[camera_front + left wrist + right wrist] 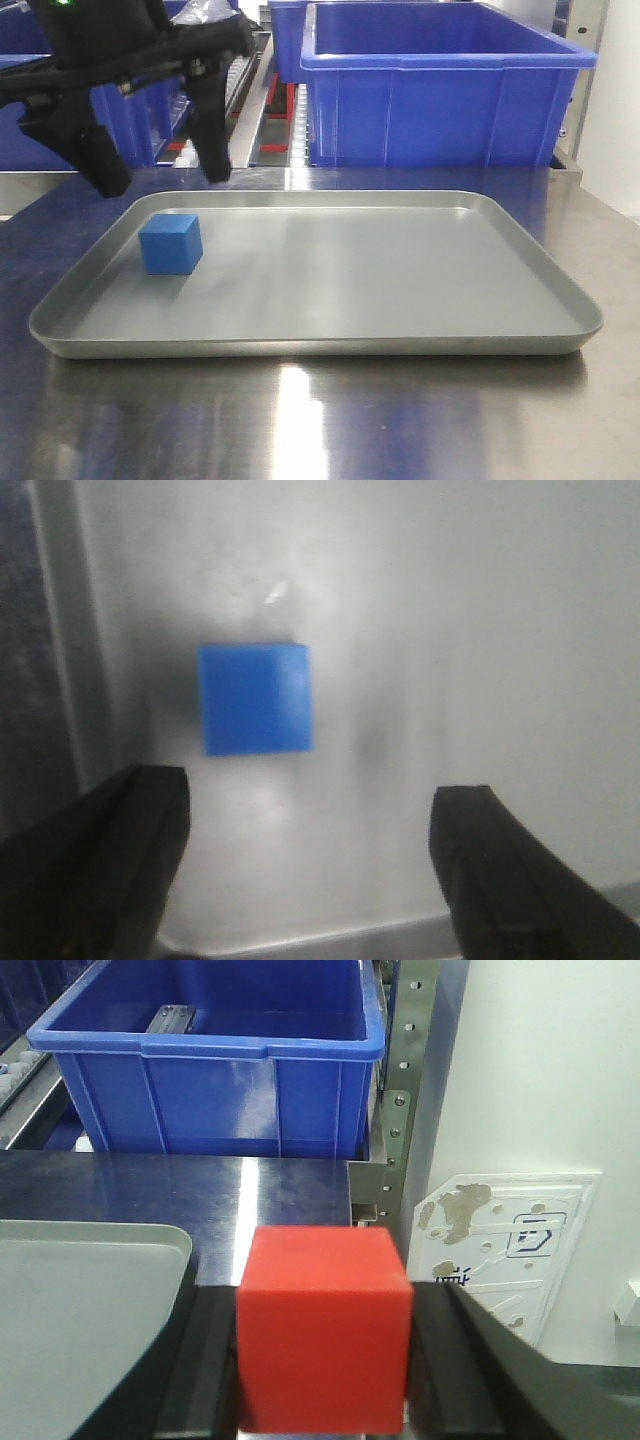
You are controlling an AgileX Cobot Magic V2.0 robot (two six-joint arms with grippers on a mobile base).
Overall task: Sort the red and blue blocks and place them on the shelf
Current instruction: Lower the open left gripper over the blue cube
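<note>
My left gripper will next grip the blue block [170,243] by its opposite sides to sort the block onto the shelf.
The blue block [170,243] sits at the left of the shallow grey tray [400,260]. My left gripper [165,178] hangs open a little above and behind it, empty. In the left wrist view the blue block [256,700] lies on the tray floor ahead of the open gripper [308,798], apart from both fingers [110,860]. My right gripper [325,1305] is shut on the red block [325,1325], held right of the tray's corner [90,1290]; it is out of the front view. The shelf [290,178] stands behind the table.
A large blue tub [440,85] stands on the shelf behind the tray, with more tubs at the left [30,110]. In the right wrist view a blue tub [210,1070], the shelf's perforated steel upright [398,1120] and a white wall panel [510,1250] lie ahead.
</note>
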